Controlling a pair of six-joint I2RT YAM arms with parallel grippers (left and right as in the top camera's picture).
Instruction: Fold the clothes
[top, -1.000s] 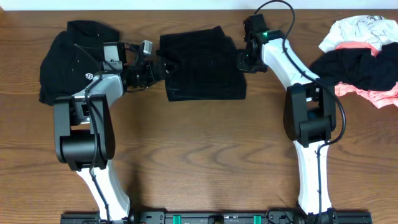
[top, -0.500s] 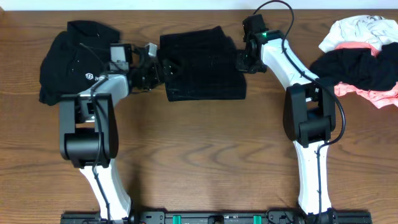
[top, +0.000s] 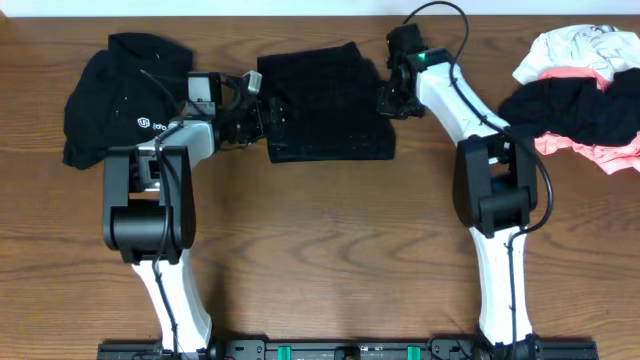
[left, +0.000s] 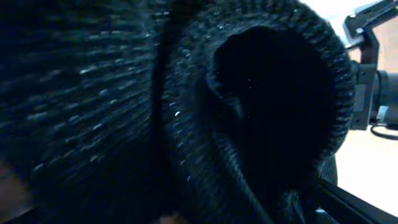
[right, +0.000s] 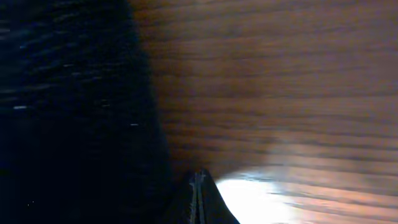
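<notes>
The folded black knit garment has to be stacked there, so my left gripper will next grab it at the edge facing the logo garment (top: 269, 116) (left: 208, 162).
A black knit garment (top: 325, 105) lies folded at the back middle of the table. My left gripper (top: 262, 112) is at its left edge. The left wrist view is filled with the black knit (left: 186, 112), bunched into a loop close to the camera, and the fingers are hidden. My right gripper (top: 385, 100) is at the garment's right edge. In the right wrist view its fingers (right: 199, 186) are pressed together, with the black cloth (right: 68, 124) just to their left over bare wood.
A folded black garment with a small white logo (top: 120, 100) lies at the back left. A pile of white, coral and black clothes (top: 580, 90) lies at the back right. The right arm's camera shows in the left wrist view (left: 373, 68).
My left arm has moved right and a little back, closer into the knit garment's left edge. The right gripper has shifted slightly left.
</notes>
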